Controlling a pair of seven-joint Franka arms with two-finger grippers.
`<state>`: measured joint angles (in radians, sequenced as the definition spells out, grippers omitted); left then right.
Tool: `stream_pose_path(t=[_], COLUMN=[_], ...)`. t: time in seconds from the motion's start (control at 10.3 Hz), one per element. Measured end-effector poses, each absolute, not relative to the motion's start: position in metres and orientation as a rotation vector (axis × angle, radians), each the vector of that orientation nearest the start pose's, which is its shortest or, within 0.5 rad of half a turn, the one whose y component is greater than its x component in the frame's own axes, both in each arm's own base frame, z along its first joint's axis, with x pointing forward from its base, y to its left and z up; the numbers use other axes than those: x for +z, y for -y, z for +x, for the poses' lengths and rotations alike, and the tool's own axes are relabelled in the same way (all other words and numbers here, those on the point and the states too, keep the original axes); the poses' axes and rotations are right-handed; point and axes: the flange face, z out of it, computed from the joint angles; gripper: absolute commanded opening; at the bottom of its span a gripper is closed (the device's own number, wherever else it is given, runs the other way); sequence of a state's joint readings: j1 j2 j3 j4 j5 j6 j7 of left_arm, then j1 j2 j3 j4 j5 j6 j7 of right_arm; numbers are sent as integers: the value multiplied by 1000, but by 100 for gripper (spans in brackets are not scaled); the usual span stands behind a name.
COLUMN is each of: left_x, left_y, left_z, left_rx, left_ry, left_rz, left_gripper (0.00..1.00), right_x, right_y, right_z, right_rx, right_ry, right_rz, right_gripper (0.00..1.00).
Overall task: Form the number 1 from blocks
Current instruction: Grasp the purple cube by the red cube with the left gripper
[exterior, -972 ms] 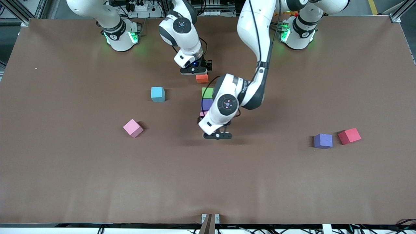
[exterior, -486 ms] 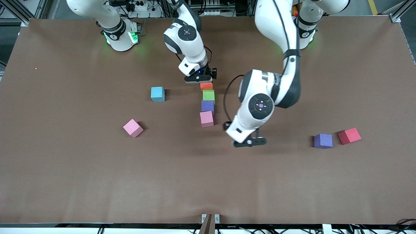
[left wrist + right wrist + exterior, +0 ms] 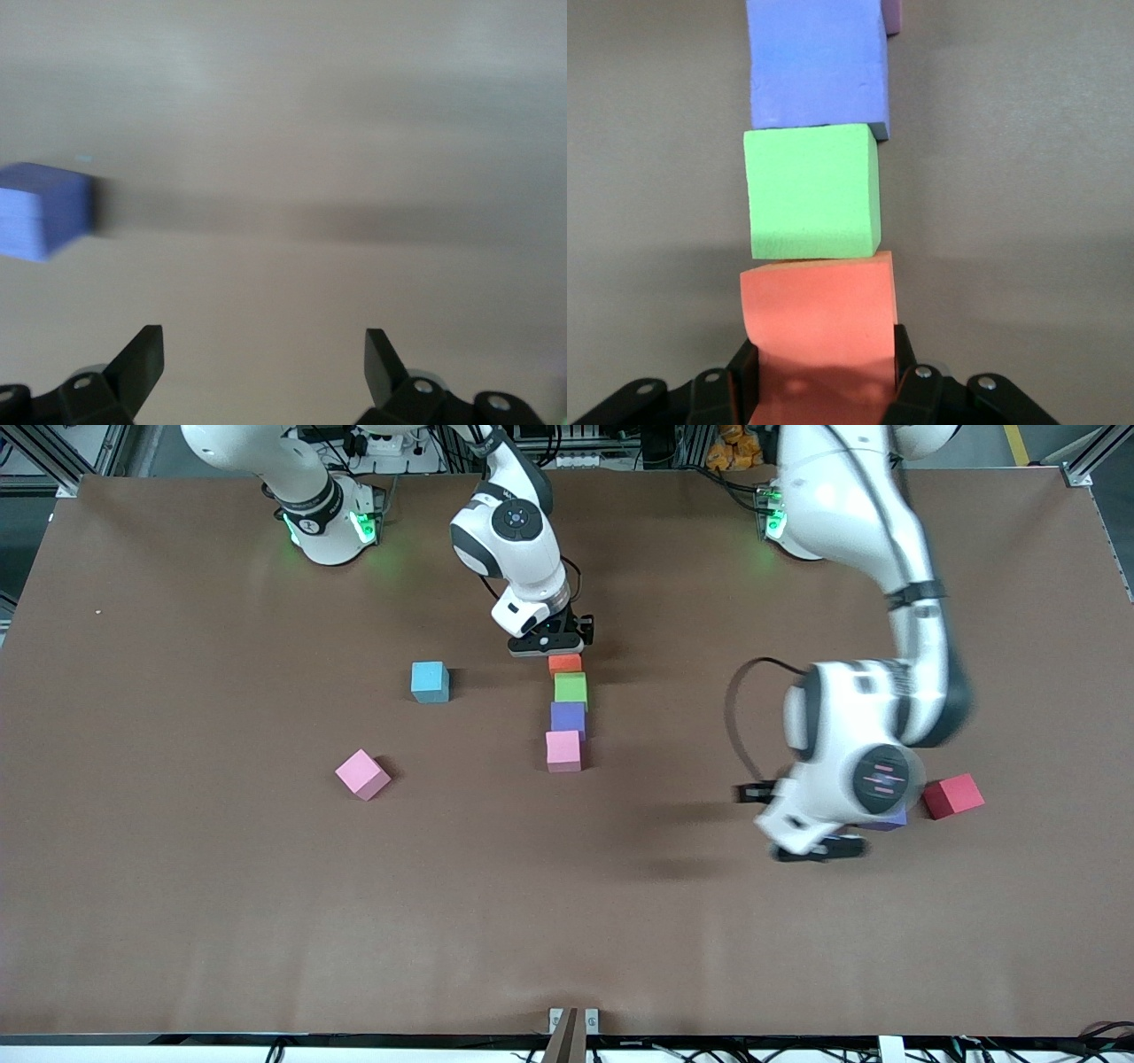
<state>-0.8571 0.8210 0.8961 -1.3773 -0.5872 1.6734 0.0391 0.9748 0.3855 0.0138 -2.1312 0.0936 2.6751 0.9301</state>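
The loose purple block (image 3: 884, 818) is next for my left gripper, which should grab it by its opposite sides to make the line of blocks longer and form a 1.
Four blocks form a straight line mid-table: orange (image 3: 565, 662) farthest from the front camera, then green (image 3: 570, 687), purple (image 3: 568, 716) and pink (image 3: 563, 750). My right gripper (image 3: 549, 642) is shut on the orange block (image 3: 819, 319), which touches the green block (image 3: 813, 192); the line's purple block (image 3: 817, 62) follows. My left gripper (image 3: 819, 849) hangs open and empty over the table beside a second purple block (image 3: 44, 211), which the arm mostly hides in the front view. Its fingers (image 3: 142, 354) hold nothing.
A light blue block (image 3: 430, 681) and a loose pink block (image 3: 362, 774) lie toward the right arm's end. A red block (image 3: 953, 795) lies beside the second purple one toward the left arm's end.
The left arm swung away from the line toward its own end of the table, still moving toward the second purple block. The right gripper brought the orange block against the green one.
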Motion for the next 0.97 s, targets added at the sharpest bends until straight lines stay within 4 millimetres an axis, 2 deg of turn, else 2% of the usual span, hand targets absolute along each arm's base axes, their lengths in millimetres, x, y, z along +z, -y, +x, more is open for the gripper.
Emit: stream_pose_path(t=[0.19,0.49,0.58,0.68,0.78,0.87,0.97], left_x=[327,297,285,276,268,256,245], left_y=[83,3,-10,-9,-6,-6,-9], left_z=[680,677,674,673,671,669,667], left_rx=[363,314,311,303,276,236,212], left_ry=[-32,-186,-237,-256,-265,-269,-270], left_rz=[-3063,-3095,-3102,-3104,-3099,-3090,-3082], left_gripper=[100,100,100,100,100,100,100], right_x=[233,221,218,217,217,218,218], right_y=[-498,-501,-502,-503,-504,-505,-504], right_z=[324,322,323,324,325,326,329], right_rx=[-64,-63,-64,-65,-66,-68,-71], right_ry=[-20,-13,-16,-24,-33,-43,-54], right_rz=[-2985,-2988,-2988,-2986,-2984,-2982,-2982], right_gripper=[40,40,40,41,46,70,100])
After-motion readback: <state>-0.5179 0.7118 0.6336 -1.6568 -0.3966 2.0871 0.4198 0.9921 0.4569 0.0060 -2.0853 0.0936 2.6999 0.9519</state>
